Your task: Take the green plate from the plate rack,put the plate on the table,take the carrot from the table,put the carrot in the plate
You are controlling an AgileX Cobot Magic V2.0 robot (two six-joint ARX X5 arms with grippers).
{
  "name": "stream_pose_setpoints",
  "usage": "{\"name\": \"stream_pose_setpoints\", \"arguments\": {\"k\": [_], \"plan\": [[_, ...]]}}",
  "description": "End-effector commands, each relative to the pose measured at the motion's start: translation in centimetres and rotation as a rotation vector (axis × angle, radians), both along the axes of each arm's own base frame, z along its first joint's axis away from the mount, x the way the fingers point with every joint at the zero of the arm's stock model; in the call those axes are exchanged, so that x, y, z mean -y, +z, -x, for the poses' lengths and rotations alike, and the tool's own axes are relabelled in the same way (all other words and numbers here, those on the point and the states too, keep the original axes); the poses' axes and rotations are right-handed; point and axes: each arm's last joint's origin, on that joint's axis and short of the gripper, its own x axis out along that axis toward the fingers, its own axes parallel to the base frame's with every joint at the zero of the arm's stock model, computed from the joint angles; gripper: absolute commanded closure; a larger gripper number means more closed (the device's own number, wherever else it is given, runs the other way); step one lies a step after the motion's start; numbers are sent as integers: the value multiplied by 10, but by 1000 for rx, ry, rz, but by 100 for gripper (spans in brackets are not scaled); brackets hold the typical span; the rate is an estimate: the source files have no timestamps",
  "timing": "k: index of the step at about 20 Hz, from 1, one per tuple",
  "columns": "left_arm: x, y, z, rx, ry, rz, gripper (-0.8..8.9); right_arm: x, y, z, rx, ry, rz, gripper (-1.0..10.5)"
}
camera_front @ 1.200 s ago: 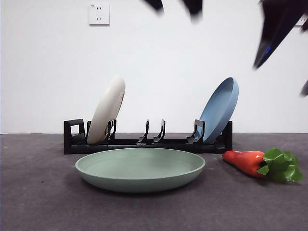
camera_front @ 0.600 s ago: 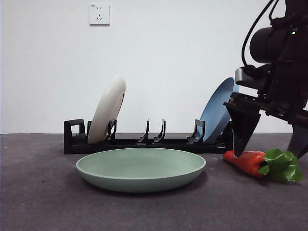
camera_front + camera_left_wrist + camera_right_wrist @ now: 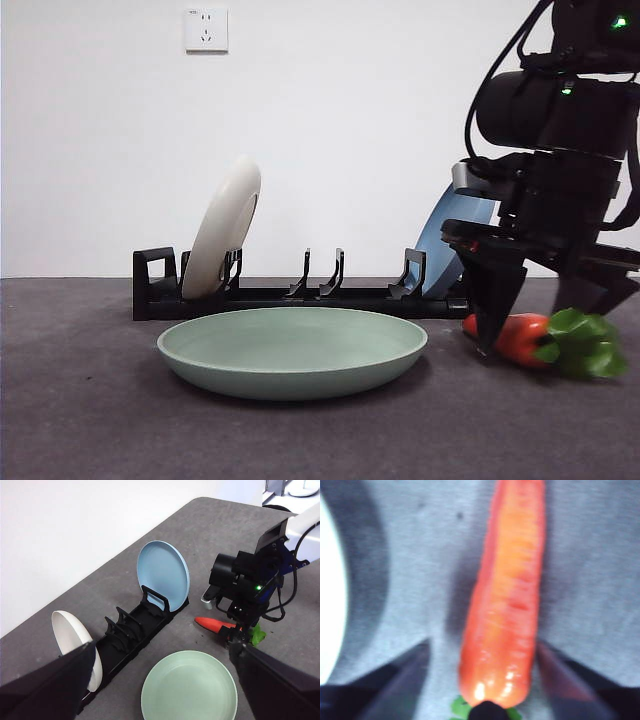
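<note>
The robot's right gripper needs to grab the carrot next, to put it in the green plate (image 3: 292, 350), and should hold it by its thick leafy-topped end (image 3: 525, 340).
The green plate (image 3: 292, 350) lies flat on the table (image 3: 80, 400) in front of the plate rack (image 3: 300, 295); it also shows in the left wrist view (image 3: 189, 686). The carrot (image 3: 522, 338) lies on the table to the plate's right, its leaves (image 3: 585, 345) pointing away from the plate. My right gripper (image 3: 540, 320) has come down over the carrot, open, one jaw on each side. In the right wrist view the carrot (image 3: 507, 600) lies between the jaws of the right gripper (image 3: 481, 647), with gaps on both sides. My left gripper (image 3: 162, 647) is open, empty and high above the table.
A cream-white plate (image 3: 222, 228) leans in the rack's left end. A blue plate (image 3: 440, 240) leans in its right end, partly hidden by the right arm (image 3: 550, 150). The rack's middle slots hold nothing. A wall stands behind the table.
The right arm has come down from the top right to the carrot and now straddles it with open jaws. The plate and carrot have not moved.
</note>
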Motion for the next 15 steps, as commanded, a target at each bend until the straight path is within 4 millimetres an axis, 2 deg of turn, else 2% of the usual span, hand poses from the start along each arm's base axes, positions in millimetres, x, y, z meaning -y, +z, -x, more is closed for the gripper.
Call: {"name": "stream_pose_setpoints", "arguments": {"k": [1,3,7,10,13,15], "plan": [[0,0,0,-6,8,13,360,-1,-3,-1,-4,-16,-1,858],[0,0,0,-6,8,12,360,-1,-3,-1,-6,-13,-7,968],[-1,-1,0,-15,9,-5,360,-1,0,0,-3,-10,-13,964],[-2,-3,1,-21,8,-17,360,-9,21,9,59,15,-44,964],[-2,-3,1,-22,8,-18,360,-29,50,26,163,76,-107,964],[-2,-3,1,-22,8,-18,360,-50,55,35,211,123,-155,964]]}}
